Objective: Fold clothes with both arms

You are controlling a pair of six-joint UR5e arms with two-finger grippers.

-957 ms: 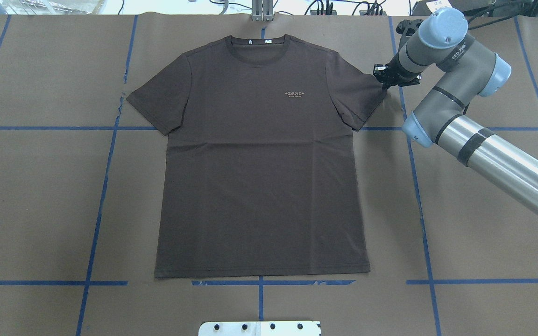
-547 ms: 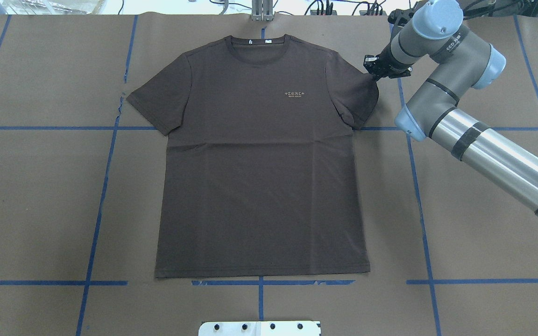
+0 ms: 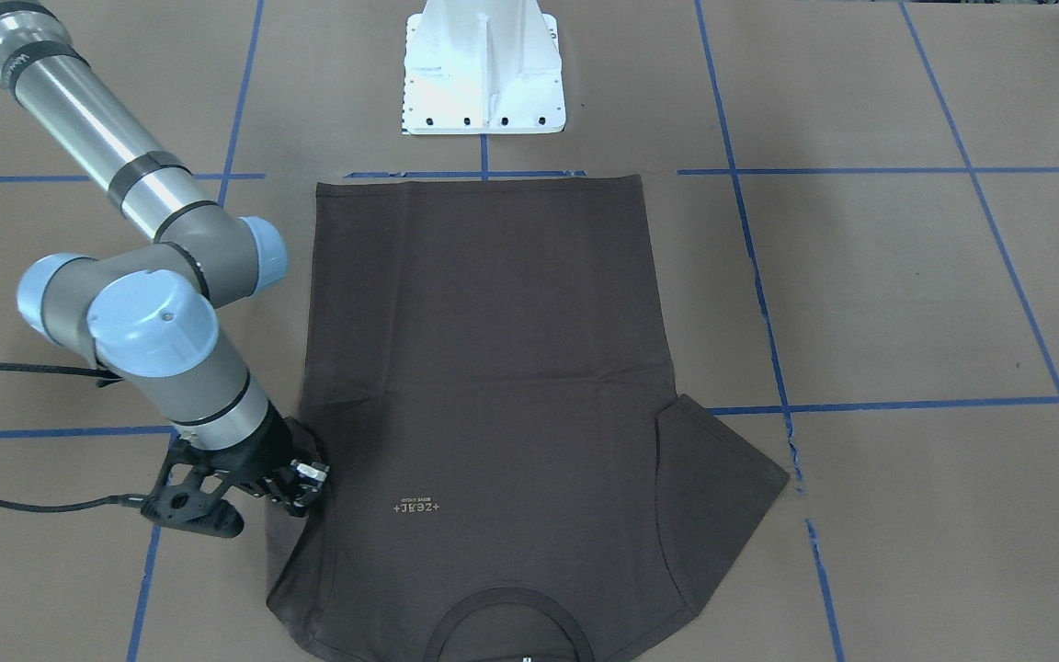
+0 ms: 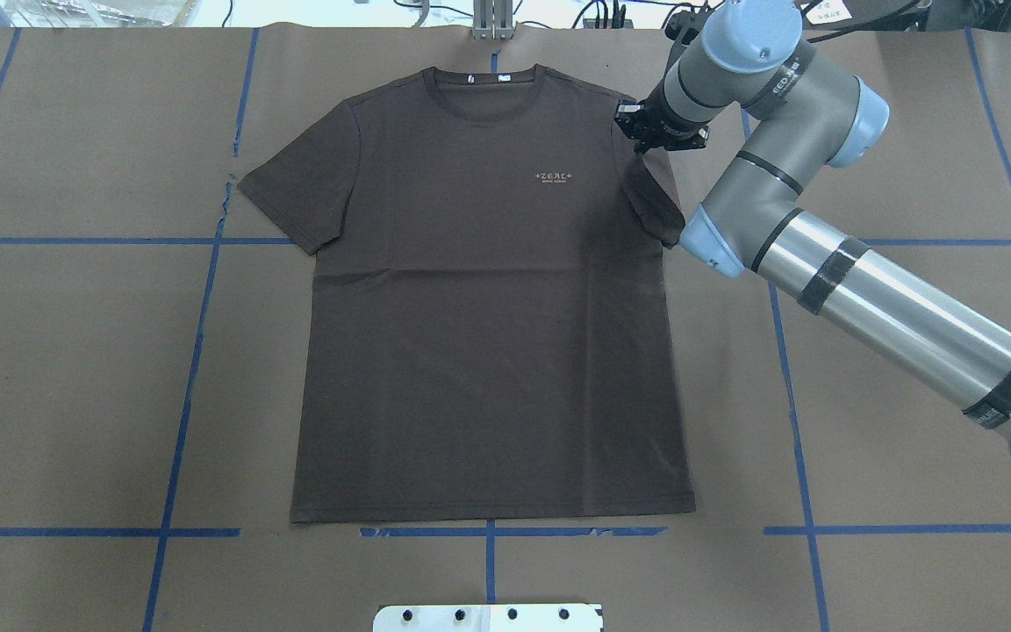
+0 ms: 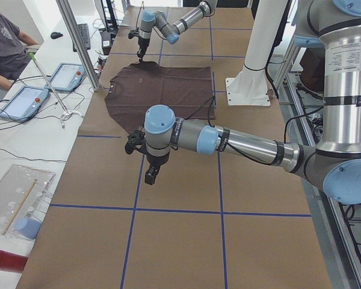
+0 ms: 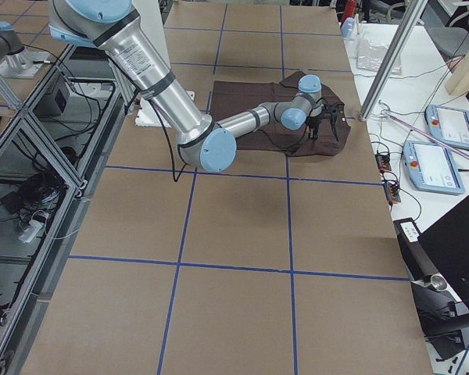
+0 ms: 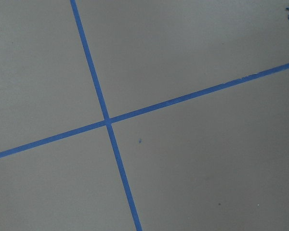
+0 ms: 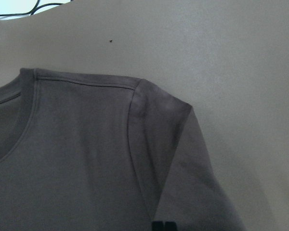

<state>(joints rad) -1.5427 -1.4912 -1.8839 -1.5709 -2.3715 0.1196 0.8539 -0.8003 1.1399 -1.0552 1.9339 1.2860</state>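
Note:
The fingers and sleeve edge stop short, at the shirt's side, so my right gripper should keep holding the sleeve and move it about 6 cm toward the chest logo and about 2 cm down first. Only then should it let go, with the sleeve edge by the chest logo.
The dark brown-grey T-shirt [image 4: 488,307] lies flat, face up, on the brown paper with its collar [image 4: 486,88] at the far side. My right gripper [image 4: 643,145] is shut on the edge of the right sleeve [image 4: 650,193] and holds it drawn in over the shoulder; in the front-facing view the same gripper [image 3: 298,496] sits at the shirt's edge. The right wrist view shows the shoulder seam [image 8: 135,125] close below. The other sleeve [image 4: 295,189] lies spread out. My left gripper [image 5: 150,174] hangs over bare paper, away from the shirt; I cannot tell whether it is open or shut.
The white pedestal base [image 3: 483,74] stands just beyond the hem. Blue tape lines [image 7: 106,120] grid the paper. A metal post [image 4: 492,22] rises past the collar. A side table with tablets [image 5: 24,102] and a seated person [image 5: 6,48] lie along the far edge.
My right gripper has moved left toward the collar, dragging the right sleeve's outer edge inward over the shoulder. The rest of the shirt has stayed put.

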